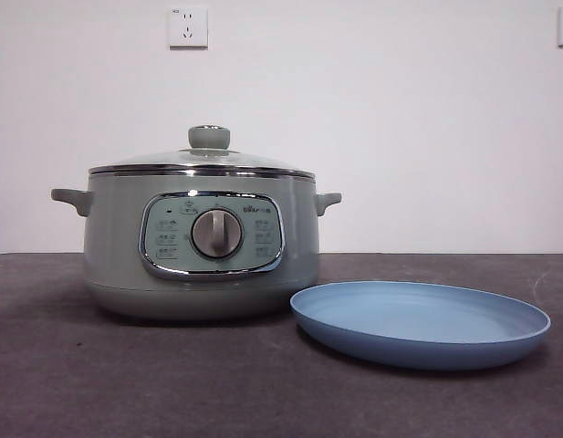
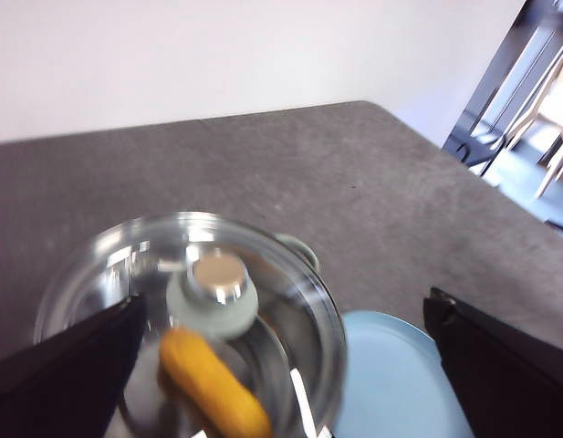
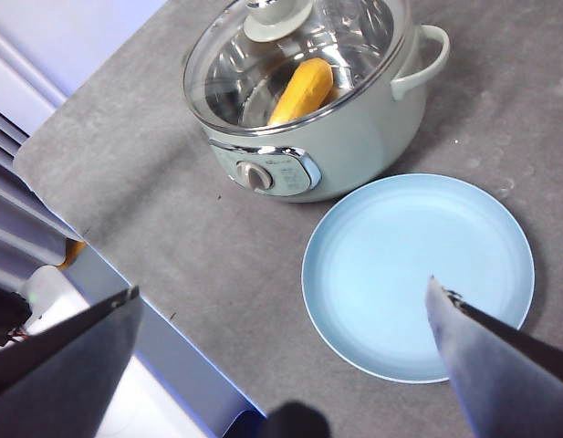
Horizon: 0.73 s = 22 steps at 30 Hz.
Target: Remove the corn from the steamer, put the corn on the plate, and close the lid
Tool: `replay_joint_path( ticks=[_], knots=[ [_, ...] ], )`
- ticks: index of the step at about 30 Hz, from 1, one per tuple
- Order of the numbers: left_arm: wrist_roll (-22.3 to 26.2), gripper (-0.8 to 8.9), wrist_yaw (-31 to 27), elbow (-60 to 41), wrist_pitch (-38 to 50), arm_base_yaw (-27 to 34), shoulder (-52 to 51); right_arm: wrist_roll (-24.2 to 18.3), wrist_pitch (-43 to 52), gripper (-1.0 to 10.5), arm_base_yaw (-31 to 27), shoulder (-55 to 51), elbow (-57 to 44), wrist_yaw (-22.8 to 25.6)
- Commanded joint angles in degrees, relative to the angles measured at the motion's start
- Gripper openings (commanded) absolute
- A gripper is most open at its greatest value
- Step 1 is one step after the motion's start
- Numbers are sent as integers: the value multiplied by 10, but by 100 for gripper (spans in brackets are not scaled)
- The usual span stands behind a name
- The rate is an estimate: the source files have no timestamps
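Observation:
The steamer needs to be opened next, so the left gripper has to grab the glass lid by its knob (image 2: 217,281). The robot can then reach the yellow food (image 2: 213,383) inside.
The sage-green steamer (image 1: 201,246) stands on the table left of centre, with the glass lid (image 1: 204,161) closed on it. The sweet potato (image 3: 302,90) lies inside the steamer, seen through the lid; it also shows in the left wrist view (image 2: 213,383). The light-blue plate (image 1: 420,321) lies empty to the right of the steamer, close to its base. My left gripper (image 2: 281,374) is open, high above the lid's knob (image 2: 213,295). My right gripper (image 3: 286,347) is open, high above the plate (image 3: 418,274). Neither gripper shows in the front view.
The dark grey table (image 1: 99,383) ends at a white wall with a socket (image 1: 188,27). The table's front edge (image 3: 126,274) runs near the steamer in the right wrist view. Chairs (image 2: 555,119) stand beyond the table's side edge.

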Motion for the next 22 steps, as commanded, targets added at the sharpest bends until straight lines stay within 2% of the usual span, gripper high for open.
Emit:
replay_joint_path(
  ticks=[1, 10, 15, 22],
  knots=[
    [31, 597, -33, 33, 31, -32, 62, 4, 3, 661, 1, 6, 1, 0],
    [63, 597, -108, 58, 149, -90, 219, 4, 3, 661, 1, 15, 1, 0],
    [81, 596, -135, 58, 169, -104, 279, 4, 3, 661, 1, 15, 1, 0],
    [82, 596, -162, 58, 168, -115, 331, 4, 3, 661, 1, 15, 1, 0]
  ],
)
